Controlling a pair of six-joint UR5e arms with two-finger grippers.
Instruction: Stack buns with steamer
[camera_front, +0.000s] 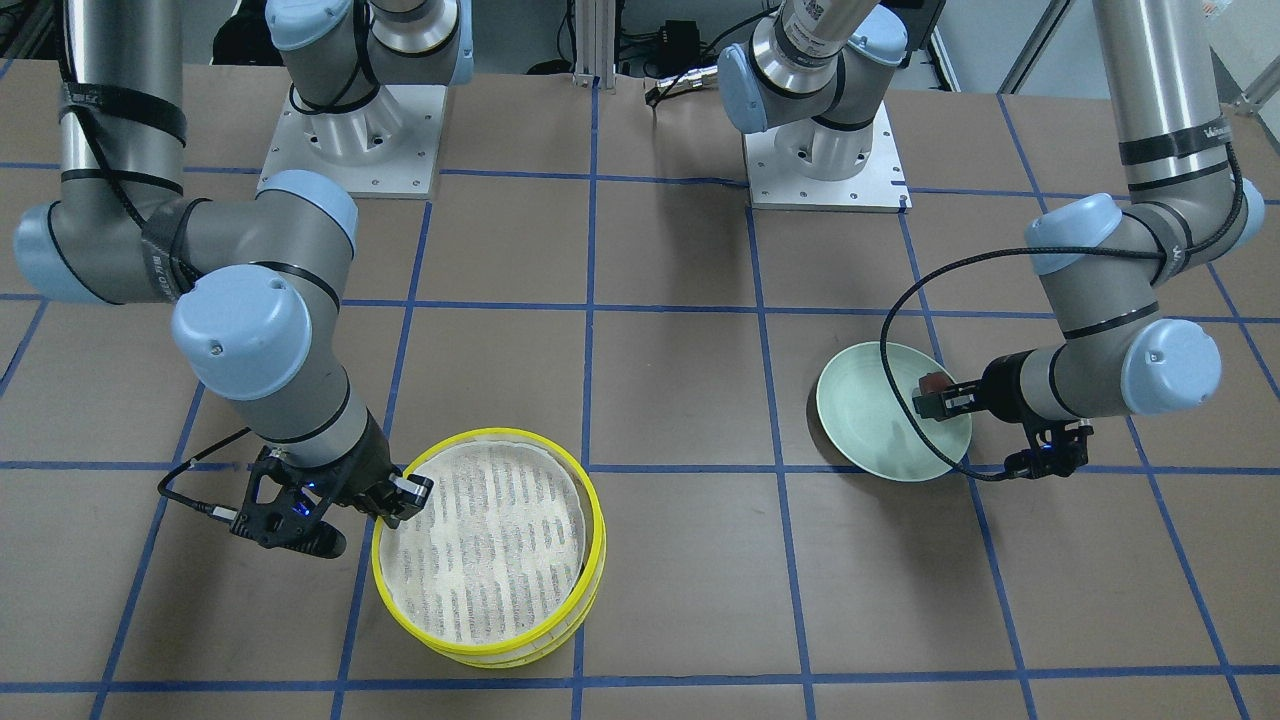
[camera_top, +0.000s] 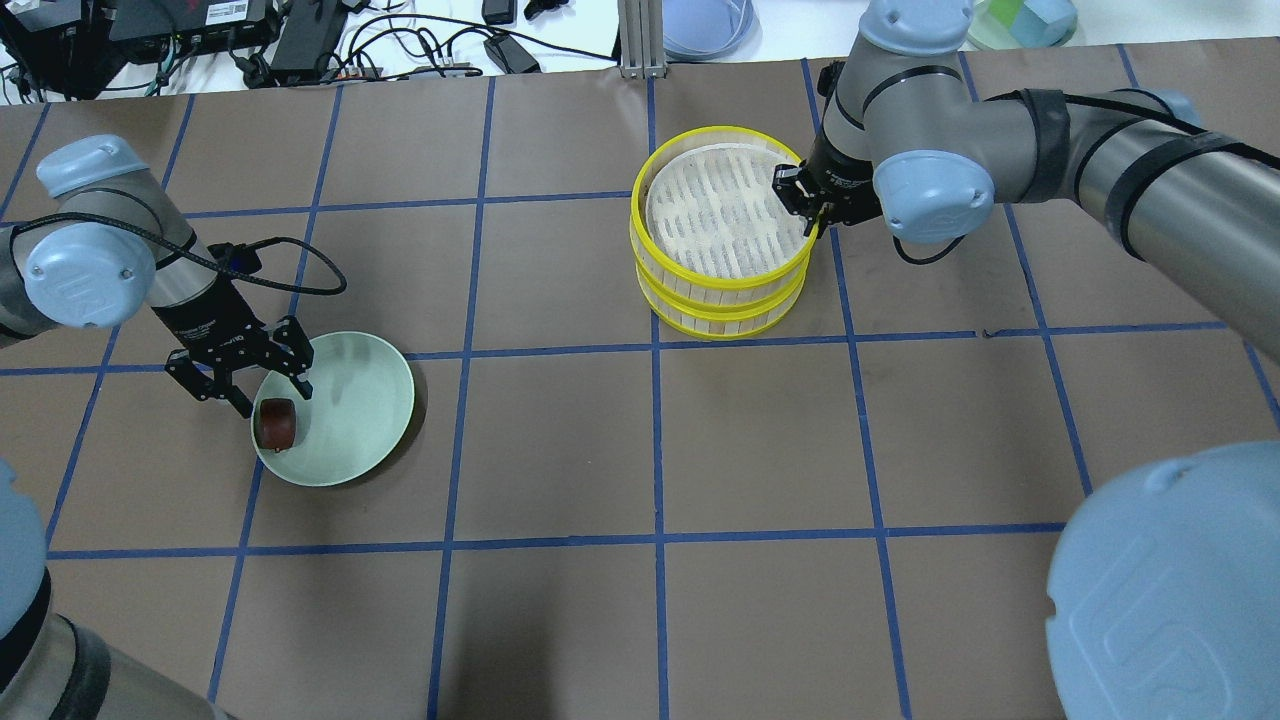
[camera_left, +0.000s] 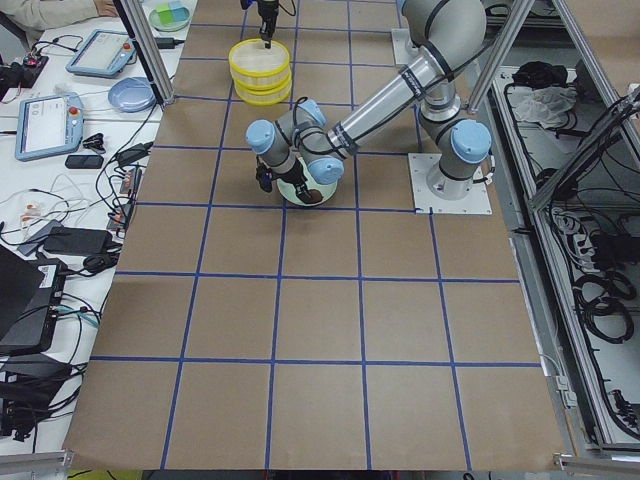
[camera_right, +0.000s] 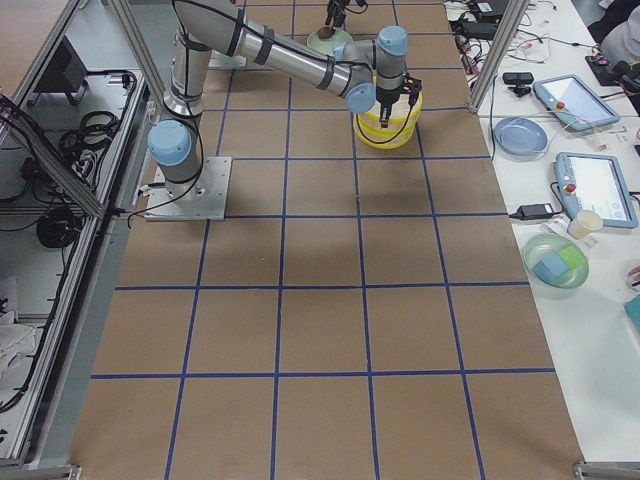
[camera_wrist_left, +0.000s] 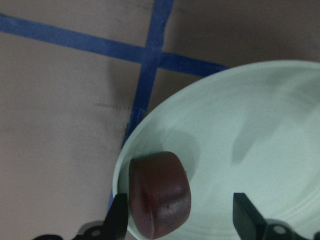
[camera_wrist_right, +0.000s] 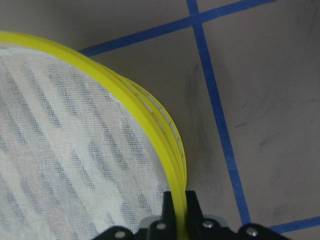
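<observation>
My left gripper picks up the dark reddish-brown bun by its rounded body (camera_front: 935, 383) next, since the bun goes into the steamer (camera_front: 486, 540).
Two yellow-rimmed steamer trays stand stacked, the upper tray (camera_top: 720, 278) on the lower tray (camera_top: 720, 318), with only a white liner showing on top. My right gripper (camera_top: 805, 205) is shut on the upper tray's yellow rim (camera_wrist_right: 125, 95), as the right wrist view (camera_wrist_right: 179, 205) shows. The dark reddish-brown bun (camera_top: 276, 424) lies at the edge of the pale green plate (camera_top: 370, 400). My left gripper (camera_top: 272, 395) is open just above it. In the left wrist view the bun (camera_wrist_left: 160, 195) sits close to one finger (camera_wrist_left: 119, 220). The cream-white bun is out of view.
The arms' white base plates (camera_front: 350, 140) stand at the robot's side of the table. Blue tape lines cross the brown table. Beyond the table's far edge a side bench holds tablets (camera_right: 595, 185), bowls (camera_right: 520, 135) and cables.
</observation>
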